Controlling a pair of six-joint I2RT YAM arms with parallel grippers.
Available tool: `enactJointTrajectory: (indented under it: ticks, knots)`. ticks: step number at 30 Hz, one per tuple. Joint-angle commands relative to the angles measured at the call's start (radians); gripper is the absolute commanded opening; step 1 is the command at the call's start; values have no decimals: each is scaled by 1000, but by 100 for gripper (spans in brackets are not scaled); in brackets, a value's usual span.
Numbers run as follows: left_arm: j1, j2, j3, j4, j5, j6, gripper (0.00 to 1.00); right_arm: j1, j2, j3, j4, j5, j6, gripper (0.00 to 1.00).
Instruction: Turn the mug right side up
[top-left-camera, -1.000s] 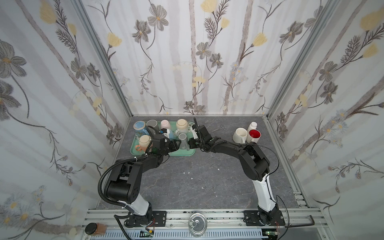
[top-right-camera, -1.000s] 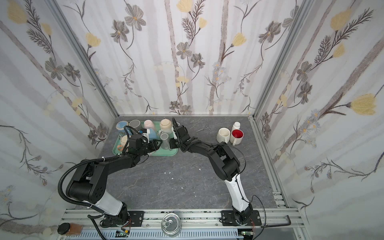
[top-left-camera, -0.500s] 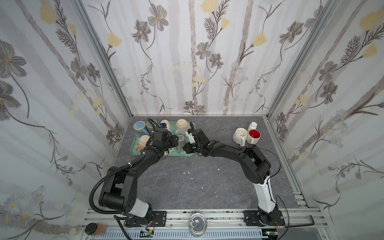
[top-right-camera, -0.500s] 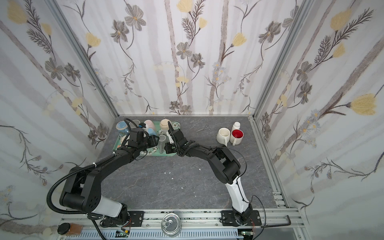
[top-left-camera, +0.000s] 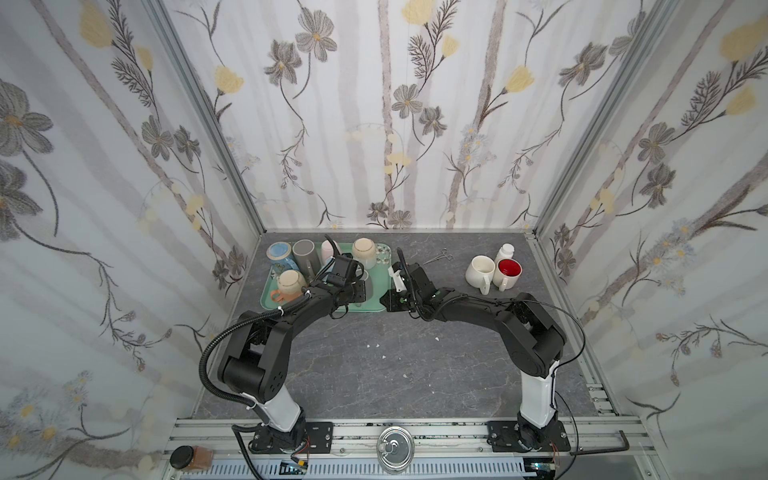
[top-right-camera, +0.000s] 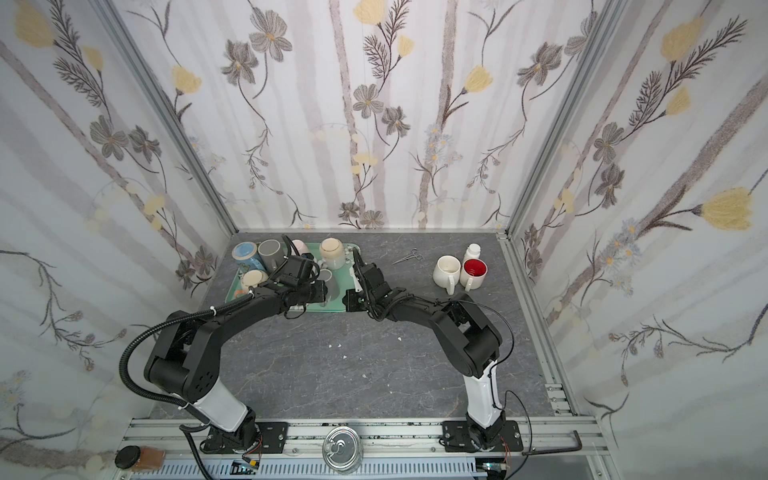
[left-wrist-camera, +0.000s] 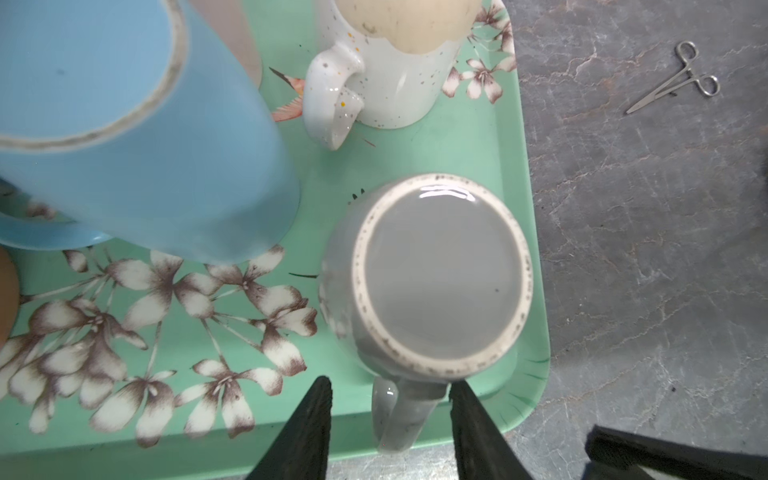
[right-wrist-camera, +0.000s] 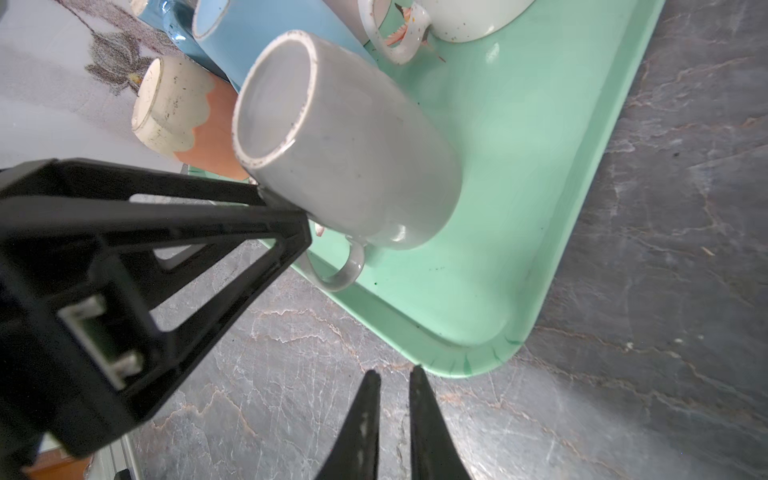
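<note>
The grey mug's rim end should stay free for my right gripper to take and turn the mug, so my left gripper should next grab the mug's handle near the mug's base.
The grey mug (left-wrist-camera: 440, 274) stands upside down, base up, on the green tray (left-wrist-camera: 478, 158) near its front right corner. My left gripper (left-wrist-camera: 390, 382) is open, with one finger on each side of the mug's handle (left-wrist-camera: 399, 419) and a gap to both. In the right wrist view a left finger (right-wrist-camera: 291, 226) lies against the mug (right-wrist-camera: 353, 145) just above the handle. My right gripper (right-wrist-camera: 392, 372) is almost shut and holds nothing. It hangs low over the table just off the tray's corner (right-wrist-camera: 478, 361). In both top views the two grippers (top-left-camera: 357, 289) (top-left-camera: 388, 298) face each other over that corner.
On the tray are also a light blue mug (left-wrist-camera: 166, 166), a speckled white mug (left-wrist-camera: 395, 83) and an orange and cream mug (right-wrist-camera: 174, 108), all upside down. Forceps (top-left-camera: 436, 257) lie to the right of the tray. A white mug (top-left-camera: 480, 270), a red mug (top-left-camera: 509, 270) and a bottle (top-left-camera: 505, 251) stand at the back right.
My left gripper has shifted right and come round the grey mug's handle. My right gripper has drawn back a little along the tray's front corner and its fingers have parted a crack.
</note>
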Motion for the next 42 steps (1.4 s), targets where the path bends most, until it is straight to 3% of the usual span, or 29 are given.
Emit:
enactJointTrajectory:
  ticks: [1,8,21,35,42]
  knots:
    - [-2,39,38,-35,-45,25,44,0,-25,-22,39,16,10,16]
    - [-6,121,93,-68,-79,47,38,-8,-46,-59,50,17,10,16]
    - [-42,123,123,-89,-145,92,1,-12,-83,-96,58,33,14,16]
    - [-43,3,57,9,-92,100,0,-23,-118,-146,114,20,55,17]
    - [-17,-66,3,83,-23,59,0,-41,-114,-178,203,-46,126,19]
